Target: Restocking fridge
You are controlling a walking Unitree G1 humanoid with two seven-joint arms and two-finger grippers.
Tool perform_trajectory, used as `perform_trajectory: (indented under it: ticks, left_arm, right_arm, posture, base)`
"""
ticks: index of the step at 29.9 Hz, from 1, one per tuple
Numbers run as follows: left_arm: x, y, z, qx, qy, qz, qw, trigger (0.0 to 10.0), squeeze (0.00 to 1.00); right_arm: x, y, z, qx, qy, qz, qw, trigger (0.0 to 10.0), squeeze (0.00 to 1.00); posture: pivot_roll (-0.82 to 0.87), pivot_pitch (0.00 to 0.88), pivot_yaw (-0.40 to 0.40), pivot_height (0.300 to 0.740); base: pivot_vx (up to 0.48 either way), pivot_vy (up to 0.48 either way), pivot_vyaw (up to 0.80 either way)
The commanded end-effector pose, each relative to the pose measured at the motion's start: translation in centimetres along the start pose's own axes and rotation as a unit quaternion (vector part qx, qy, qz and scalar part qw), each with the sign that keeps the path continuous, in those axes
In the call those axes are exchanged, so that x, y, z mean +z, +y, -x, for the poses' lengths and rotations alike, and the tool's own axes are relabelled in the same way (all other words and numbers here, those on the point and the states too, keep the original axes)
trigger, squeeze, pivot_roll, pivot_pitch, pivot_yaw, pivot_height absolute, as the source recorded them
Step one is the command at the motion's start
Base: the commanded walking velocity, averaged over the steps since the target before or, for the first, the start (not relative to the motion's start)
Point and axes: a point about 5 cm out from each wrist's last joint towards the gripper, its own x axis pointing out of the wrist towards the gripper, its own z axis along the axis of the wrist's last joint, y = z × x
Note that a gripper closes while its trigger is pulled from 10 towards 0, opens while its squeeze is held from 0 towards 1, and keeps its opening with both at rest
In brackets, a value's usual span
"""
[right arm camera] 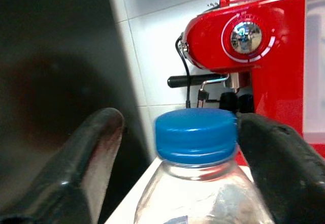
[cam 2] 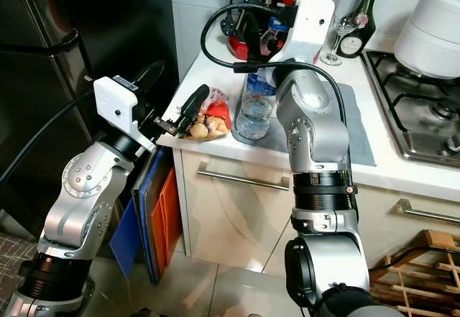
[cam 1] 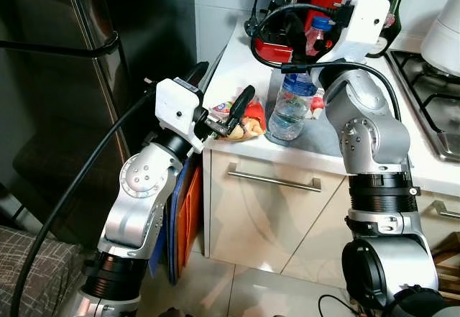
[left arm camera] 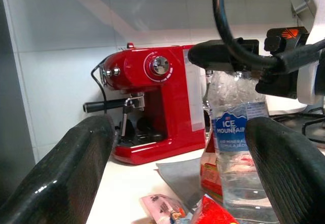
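Observation:
My right gripper is to restock the fridge, so it needs to pick up the clear bottle [cam 1: 291, 105] next by its neck, just below the blue cap.
A clear Ice Mountain water bottle [cam 1: 291, 105] with a blue cap [right arm camera: 195, 132] stands on a grey mat [cam 2: 356, 134] on the white counter [cam 1: 237, 51]. My right gripper [cam 1: 316, 38] is raised over it, open, with one black finger on each side of the cap. A gap shows between one finger [right arm camera: 91, 148] and the cap. A red and yellow snack packet [cam 1: 248, 124] lies at the counter's front corner. My left gripper [cam 1: 219, 90] is open wide just in front of and above the packet, holding nothing, and faces the bottle [left arm camera: 236, 148].
A red coffee machine [left arm camera: 152, 107] stands against the tiled wall behind the bottle. The dark fridge [cam 1: 108, 44] is on the left. Blue and orange boards [cam 1: 188, 216] lean between the fridge and the cabinet. A wine glass [cam 2: 348, 15], a white pot [cam 2: 431, 33] and the hob [cam 1: 431, 94] are on the right.

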Motion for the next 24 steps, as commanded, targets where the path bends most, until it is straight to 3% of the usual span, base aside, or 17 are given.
perform_trajectory:
  ticks: [1, 9, 22, 24]
  left_arm:
    - [0.4, 0.1, 0.0, 0.001, -0.005, 0.003, 1.000, 10.0, 0.00]
    - [0.3, 0.1, 0.1, -0.003, 0.004, 0.002, 1.000, 10.0, 0.00]
    - [0.1, 0.0, 0.0, -0.003, 0.011, 0.007, 1.000, 10.0, 0.00]
    - [0.1, 0.0, -0.1, -0.004, 0.013, 0.006, 1.000, 10.0, 0.00]
  right_arm:
    - [-3.3, -0.6, 0.4, -0.013, 0.080, -0.032, 0.996, 0.0, 0.00]
    - [-3.9, -0.1, 0.3, -0.001, 0.102, -0.075, 0.992, 0.0, 0.00]
    - [-4.5, 0.4, 0.5, 0.017, 0.124, -0.072, 0.990, 0.0, 0.00]
    - [-3.1, 0.2, 0.2, 0.011, 0.068, -0.016, 0.997, 0.0, 0.00]
  posture:
    - [-0.01, 0.000, -0.025, 0.740]
    - [-0.01, 0.000, -0.023, 0.740]
    - [-0.01, 0.000, -0.024, 0.740]
    - [-0.01, 0.000, -0.024, 0.740]
  base:
    - [0.000, 0.000, 0.00]
    - [0.000, 0.000, 0.00]
    - [0.000, 0.000, 0.00]
    - [0.000, 0.000, 0.00]
